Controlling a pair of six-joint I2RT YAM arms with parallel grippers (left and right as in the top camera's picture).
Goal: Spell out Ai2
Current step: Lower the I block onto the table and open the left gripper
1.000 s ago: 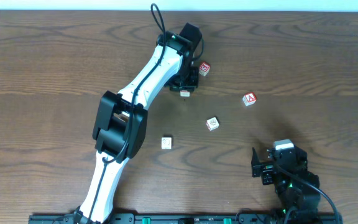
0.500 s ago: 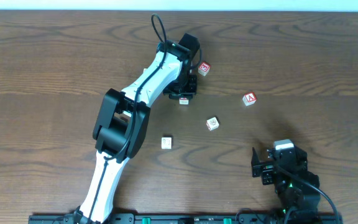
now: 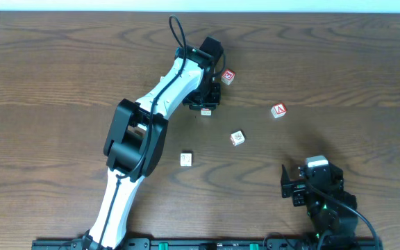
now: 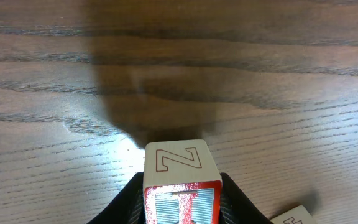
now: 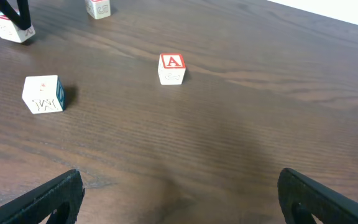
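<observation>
My left gripper opens next, since the letter block's lower edge (image 3: 205,114) (image 4: 176,144) meets its shadow on the tabletop, and the block would rest there if I opened now.
My left gripper (image 3: 205,104) is shut on a wooden letter block (image 3: 205,112) at the back middle of the table. In the left wrist view the block (image 4: 181,167) shows a red Z on one face and a red-bordered face toward the camera, with the jaws (image 4: 182,199) on both sides. The red A block (image 3: 278,110) lies to the right and shows in the right wrist view (image 5: 172,67). A block with W on it (image 3: 237,138) lies in the middle (image 5: 43,94). My right gripper (image 3: 298,189) is open and empty at the front right (image 5: 179,193).
A red-faced block (image 3: 228,76) lies just right of the left gripper. A pale block (image 3: 185,159) lies front of centre. Another block's corner (image 4: 294,216) shows at the left wrist view's bottom edge. The left arm (image 3: 151,111) slants across the table's left middle.
The left gripper has moved slightly toward the front with its block in the first half second, then held still. The right arm has not moved.
</observation>
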